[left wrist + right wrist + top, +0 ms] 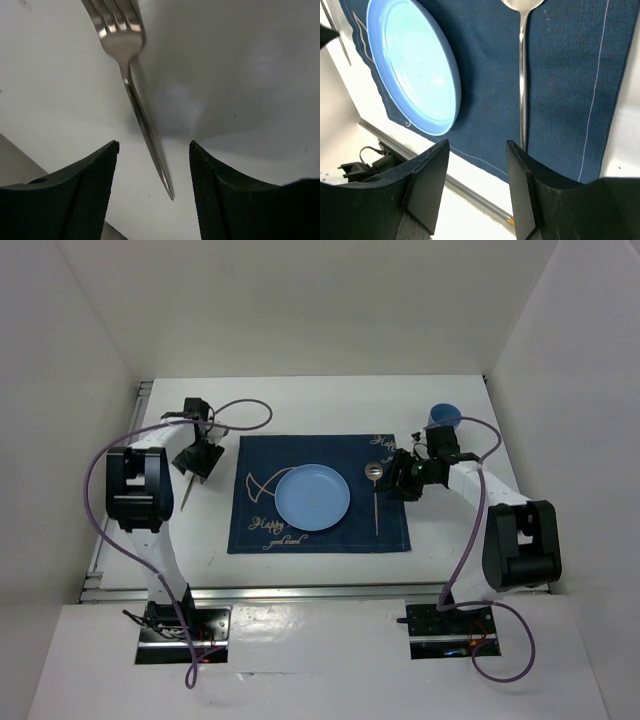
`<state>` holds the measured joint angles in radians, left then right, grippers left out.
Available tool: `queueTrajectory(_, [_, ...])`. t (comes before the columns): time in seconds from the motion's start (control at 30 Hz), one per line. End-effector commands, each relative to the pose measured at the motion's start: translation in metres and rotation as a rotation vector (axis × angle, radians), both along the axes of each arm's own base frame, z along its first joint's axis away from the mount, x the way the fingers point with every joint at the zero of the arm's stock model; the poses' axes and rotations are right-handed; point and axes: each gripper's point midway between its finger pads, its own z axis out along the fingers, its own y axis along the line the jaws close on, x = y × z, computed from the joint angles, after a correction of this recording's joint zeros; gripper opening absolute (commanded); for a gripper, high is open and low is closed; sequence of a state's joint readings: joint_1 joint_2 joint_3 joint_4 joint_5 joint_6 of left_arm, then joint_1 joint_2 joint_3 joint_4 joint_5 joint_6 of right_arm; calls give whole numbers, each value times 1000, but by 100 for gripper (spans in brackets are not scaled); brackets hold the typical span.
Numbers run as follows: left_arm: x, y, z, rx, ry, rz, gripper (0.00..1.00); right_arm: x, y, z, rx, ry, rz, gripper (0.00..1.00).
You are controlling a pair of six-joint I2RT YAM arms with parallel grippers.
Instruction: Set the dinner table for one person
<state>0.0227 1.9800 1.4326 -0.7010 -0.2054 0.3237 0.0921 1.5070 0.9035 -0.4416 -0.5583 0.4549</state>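
Observation:
My fingers are above the fork's handle and would miss it if I closed now, so I need to move my left gripper about 3 cm outward and lower it about 2 cm before closing on the handle.
The dinner table (330, 410) is white, with a navy placemat (320, 495) at its middle. A light blue plate (312, 497) lies on the mat, and a spoon (375, 495) lies on the mat to the plate's right. A fork (186, 498) rests on the bare table left of the mat. My left gripper (154, 147) hangs open over the fork (142, 115), its handle tip below the fingers, untouched. My right gripper (477, 145) is open above the mat's right edge, with the spoon (522, 75) just past its right finger and the plate (415, 65) to the left.
A blue cup (444, 416) stands at the back right, behind the right arm. The silver rail (300, 590) runs along the table's near edge, and it also shows below the mat in the right wrist view. White walls close in three sides.

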Motion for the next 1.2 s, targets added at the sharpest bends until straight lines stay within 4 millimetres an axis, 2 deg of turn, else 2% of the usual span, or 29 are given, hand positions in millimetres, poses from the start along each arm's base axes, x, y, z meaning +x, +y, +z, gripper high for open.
queueTrajectory(0.0, [39,8,3,38,-62,-9,66,-3,-3,12,-36,-27,3,57])
queueTrajectory(0.1, [38,11,-15,25,-12,38,66,-8,-4,15,-35,-38,3,57])
queueTrajectory(0.27, [26,1,-36,-50,89,39,53,-11,-7,20,-47,-54,-16,57])
queueTrajectory(0.3, [12,-3,-49,-71,167,47,47,-10,-9,22,-56,-65,-22,57])
queueTrajectory(0.37, [6,-4,-57,-132,220,64,40,-9,-10,21,-64,-66,-27,57])
queueTrajectory(0.43, [-4,-3,-64,-153,286,87,29,-6,-11,24,-71,-78,-32,57])
queueTrajectory(0.47, [-12,-5,-77,-165,333,90,14,-8,-11,23,-72,-69,-32,57])
queueTrajectory(0.53, [-9,3,-76,-172,327,141,0,-4,-12,29,-77,-89,-38,57])
queueTrajectory(0.57, [-15,1,-79,-225,349,158,0,-5,-14,27,-89,-81,-44,57])
queueTrajectory(0.6, [-11,-3,-77,-250,335,164,0,-5,-14,30,-88,-91,-44,57])
queueTrajectory(0.73, [1,-8,-40,-371,260,227,0,-4,-17,36,-102,-111,-56,57])
queueTrajectory(0.77, [-1,-20,-30,-436,259,235,0,-3,-18,39,-104,-118,-68,57])
queueTrajectory(0.8, [4,-21,-17,-469,229,256,0,-5,-18,43,-104,-124,-69,57])
queueTrajectory(0.83, [9,-26,5,-497,176,289,0,-4,-20,42,-112,-120,-84,57])
queueTrajectory(0.93, [18,-41,46,-583,70,390,0,-3,-23,48,-123,-145,-106,57])
queueTrajectory(0.97, [13,-44,65,-593,23,415,0,-3,-23,51,-118,-149,-113,57])
queueTrajectory(1.0, [10,-48,74,-617,0,437,0,-3,-23,51,-117,-149,-113,57])
queueTrajectory(1.07, [3,-72,83,-603,-29,442,0,-3,-25,54,-121,-156,-129,57])
queueTrajectory(1.1, [-13,-82,84,-582,-17,436,0,-5,-26,53,-128,-160,-134,57])
queueTrajectory(1.13, [-19,-98,82,-530,-17,410,0,-3,-26,54,-126,-169,-135,57])
queueTrajectory(1.17, [-25,-106,79,-509,-6,402,0,-2,-28,57,-133,-180,-142,57])
